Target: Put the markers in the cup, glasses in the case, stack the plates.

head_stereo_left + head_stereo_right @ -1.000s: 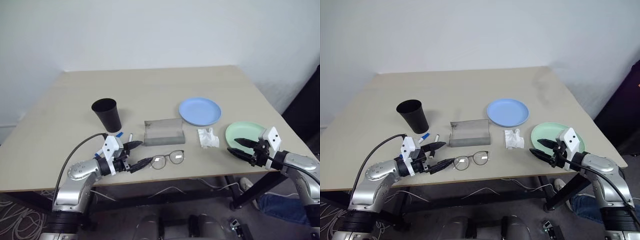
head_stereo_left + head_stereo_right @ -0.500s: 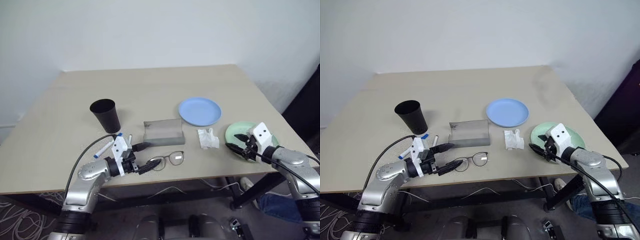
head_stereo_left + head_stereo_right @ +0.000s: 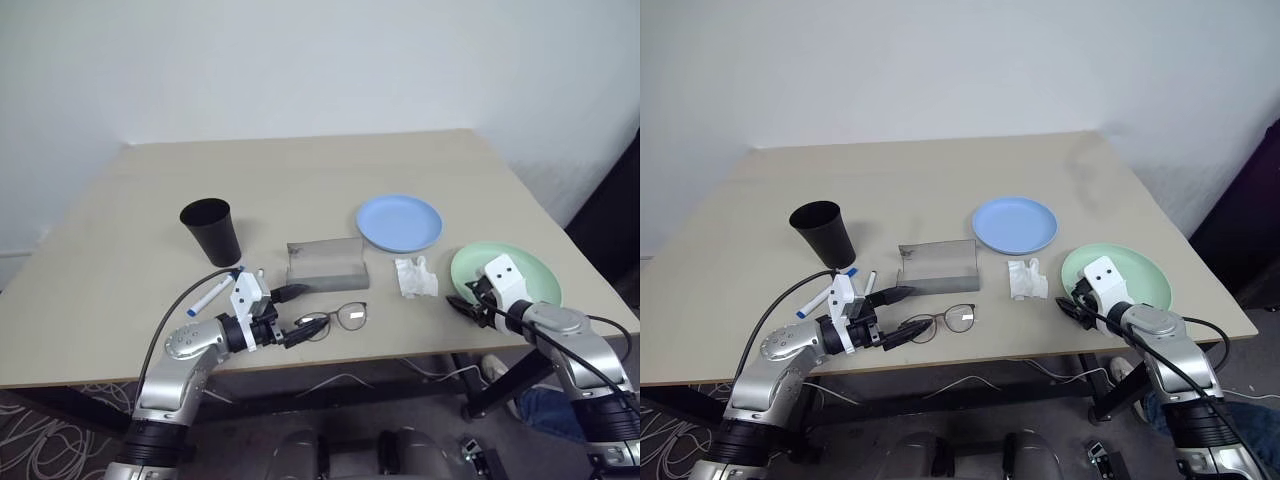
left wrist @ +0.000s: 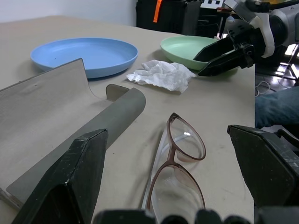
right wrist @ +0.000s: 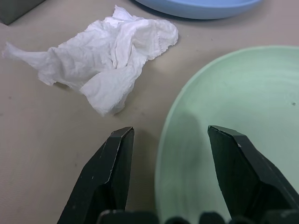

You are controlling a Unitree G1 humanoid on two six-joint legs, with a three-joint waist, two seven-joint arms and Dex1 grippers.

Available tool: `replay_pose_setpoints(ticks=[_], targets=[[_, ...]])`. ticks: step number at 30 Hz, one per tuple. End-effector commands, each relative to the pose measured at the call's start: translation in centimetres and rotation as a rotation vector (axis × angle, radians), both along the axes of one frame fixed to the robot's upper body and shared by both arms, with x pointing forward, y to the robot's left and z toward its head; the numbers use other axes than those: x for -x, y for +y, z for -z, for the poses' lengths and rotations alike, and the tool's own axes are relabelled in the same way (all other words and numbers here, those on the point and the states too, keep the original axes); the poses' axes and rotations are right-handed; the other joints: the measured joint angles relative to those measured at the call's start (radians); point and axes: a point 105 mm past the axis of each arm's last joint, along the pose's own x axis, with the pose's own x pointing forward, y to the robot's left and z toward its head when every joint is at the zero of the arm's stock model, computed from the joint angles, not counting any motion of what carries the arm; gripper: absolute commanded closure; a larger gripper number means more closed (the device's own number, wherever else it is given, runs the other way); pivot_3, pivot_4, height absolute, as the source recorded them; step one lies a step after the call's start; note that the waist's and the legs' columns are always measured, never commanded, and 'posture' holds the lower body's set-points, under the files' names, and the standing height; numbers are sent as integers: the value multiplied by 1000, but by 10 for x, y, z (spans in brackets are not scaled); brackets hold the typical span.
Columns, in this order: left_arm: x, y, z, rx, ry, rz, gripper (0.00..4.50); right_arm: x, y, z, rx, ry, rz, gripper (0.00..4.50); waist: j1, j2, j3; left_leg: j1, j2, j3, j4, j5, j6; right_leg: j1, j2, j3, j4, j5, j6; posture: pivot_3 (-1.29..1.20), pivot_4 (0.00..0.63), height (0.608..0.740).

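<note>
The mint green plate would be caught if I closed now, because my right gripper's fingers reach past the mint green plate's rim (image 5: 161, 151), near the table and the plate's bottom. My right gripper should close on it.
The glasses (image 4: 180, 177) lie near the table's front edge, and my left gripper (image 3: 304, 308) stands open around their left end without touching them. Just behind them lies the grey case (image 3: 326, 263), opened. The black cup (image 3: 212, 230) stands upright at the left, with two markers (image 3: 206, 297) (image 3: 259, 275) lying in front of it. The light blue plate (image 3: 400, 222) sits right of the case. My right gripper (image 5: 170, 132) is open, with the near-left rim of the mint green plate (image 5: 233, 107) between its fingers.
A crumpled white tissue (image 3: 416, 276) lies between the case and the green plate, close to the right gripper. The green plate sits near the table's right front corner (image 3: 620, 320). The far half of the table is bare.
My left gripper has slid right, up to the glasses' left end. My right gripper has tipped downward and come in over the green plate's near-left rim.
</note>
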Motion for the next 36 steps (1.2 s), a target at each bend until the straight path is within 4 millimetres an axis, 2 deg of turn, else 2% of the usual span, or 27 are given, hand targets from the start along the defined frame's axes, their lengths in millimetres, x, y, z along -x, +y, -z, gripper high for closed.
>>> replay_pose_setpoints(ticks=[1,2,6,15,19,27,32,36], targets=[[-3,-2,-12,3,-56,12,104,-7,3,-16,2,-60,4,2160,0,0,0,0,1,0,0,0,0,0,0,0,0,0,0,0,0,740],[-4,-2,-13,2,-56,12,104,-7,4,-16,3,-61,3,2374,0,0,0,0,3,0,1,0,0,0,0,0,0,0,0,0,0,740],[-5,-2,-13,0,-57,13,104,-8,4,-16,14,-68,6,3742,0,0,0,-1,7,0,2,0,0,0,0,-1,-1,0,0,0,0,740],[-5,-2,-12,-4,-57,13,104,-10,4,-17,27,-72,7,3742,0,0,0,-2,10,0,1,0,0,1,0,-6,-5,0,0,0,0,740],[-5,-3,-11,-4,-56,11,104,-11,3,-19,38,-80,6,4466,-1,0,0,-2,10,0,1,0,0,1,0,-7,-6,0,0,0,0,740],[-6,-4,-10,-2,-58,7,104,-15,0,-22,77,-95,5,4466,-4,1,0,-2,11,0,-3,0,0,2,0,-11,-15,0,0,0,0,740],[-7,-4,-10,-1,-59,6,104,-22,-4,-31,137,-159,-3,4466,-4,1,0,-1,10,1,-3,0,0,1,0,-10,-15,0,0,0,0,740],[-8,-5,-10,0,-61,9,104,-32,1,-51,226,-302,-100,4466,-4,1,0,-2,9,1,-3,0,0,1,0,-10,-15,0,0,0,0,740]])
